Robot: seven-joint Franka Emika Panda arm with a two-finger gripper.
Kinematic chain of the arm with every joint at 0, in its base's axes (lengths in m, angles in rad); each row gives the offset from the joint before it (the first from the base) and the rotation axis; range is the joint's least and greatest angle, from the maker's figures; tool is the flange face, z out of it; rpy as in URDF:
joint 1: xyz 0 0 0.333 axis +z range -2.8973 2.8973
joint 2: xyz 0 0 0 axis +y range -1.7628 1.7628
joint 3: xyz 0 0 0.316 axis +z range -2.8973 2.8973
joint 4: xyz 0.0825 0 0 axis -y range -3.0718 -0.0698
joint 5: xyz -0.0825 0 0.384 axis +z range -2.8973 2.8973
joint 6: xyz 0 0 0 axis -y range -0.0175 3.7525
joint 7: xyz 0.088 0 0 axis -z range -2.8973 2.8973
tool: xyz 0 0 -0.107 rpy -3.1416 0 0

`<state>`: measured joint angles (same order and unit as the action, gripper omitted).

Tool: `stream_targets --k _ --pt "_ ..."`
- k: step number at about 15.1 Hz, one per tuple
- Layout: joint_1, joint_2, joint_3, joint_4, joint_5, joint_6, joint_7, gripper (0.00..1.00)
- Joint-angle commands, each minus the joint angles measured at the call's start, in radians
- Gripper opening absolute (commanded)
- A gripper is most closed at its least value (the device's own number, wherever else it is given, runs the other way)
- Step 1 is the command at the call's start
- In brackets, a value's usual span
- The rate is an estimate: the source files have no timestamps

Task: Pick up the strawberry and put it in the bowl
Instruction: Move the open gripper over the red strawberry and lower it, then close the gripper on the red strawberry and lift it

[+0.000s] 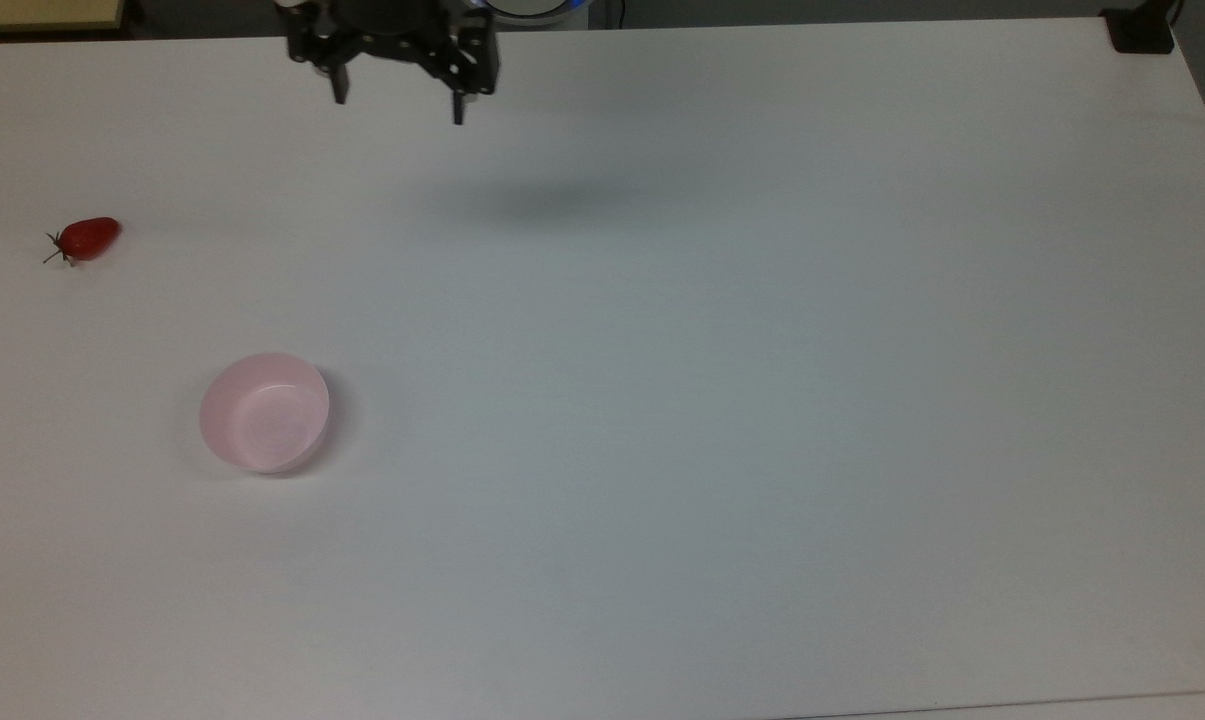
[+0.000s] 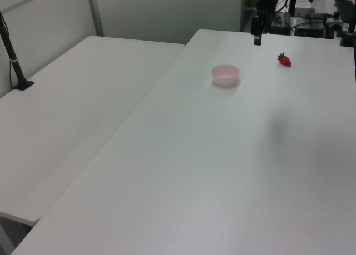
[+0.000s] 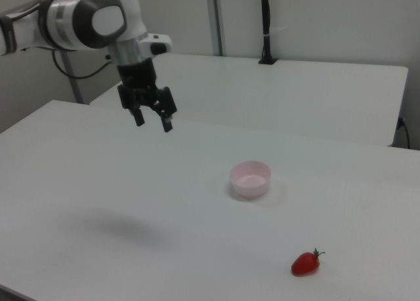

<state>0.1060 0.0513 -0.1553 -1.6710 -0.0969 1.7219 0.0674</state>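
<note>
My gripper should next grab the strawberry by its red body point(image 2: 286, 61) and pick it up. Then the strawberry can go in the pale pink bowl.
The strawberry point(image 1: 88, 238) is small, red and glossy, and lies on the white table point(image 1: 722, 380) at the top view's far left; it also shows as the strawberry point(image 2: 285, 60) and the strawberry point(image 3: 305, 263). The pale pink bowl point(image 1: 264, 411) stands upright and holds nothing, below and right of the fruit in the top view, also bowl point(image 2: 225, 75) and bowl point(image 3: 250, 179). My gripper point(image 1: 398, 108) hangs open in the air at the top view's upper edge, far from both; gripper point(image 3: 153, 122), gripper point(image 2: 257, 39).
A second white table point(image 2: 72, 110) adjoins on the left view's left, with a black post point(image 2: 14, 58) on it. A dark clamp point(image 1: 1140, 30) sits at the top view's upper right corner. Equipment point(image 2: 328, 21) stands behind the table.
</note>
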Motion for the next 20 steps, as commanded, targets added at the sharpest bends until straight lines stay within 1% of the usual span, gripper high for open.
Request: stream_targets --k 1,2,3,4,9,11,15,18,20 --pt "-0.130 0.004 -0.004 -0.019 0.057 0.094 -0.054 1.00" --pt "-0.170 0.022 -0.006 -0.018 0.068 0.111 -0.054 1.00" --pt "-0.231 0.051 -0.006 -0.018 0.069 0.143 -0.054 1.00" --pt "-0.274 0.074 -0.006 -0.018 0.068 0.166 -0.054 1.00" --pt "-0.449 0.183 -0.006 -0.018 0.055 0.240 -0.055 1.00" --pt "-0.494 0.228 -0.006 -0.019 0.054 0.287 -0.055 1.00" --pt "-0.549 0.315 -0.006 -0.019 0.052 0.375 -0.054 0.99" --pt "-0.571 0.375 -0.006 -0.018 0.052 0.442 -0.052 0.98" --pt "-0.572 0.395 -0.006 -0.018 0.051 0.470 -0.052 0.97"
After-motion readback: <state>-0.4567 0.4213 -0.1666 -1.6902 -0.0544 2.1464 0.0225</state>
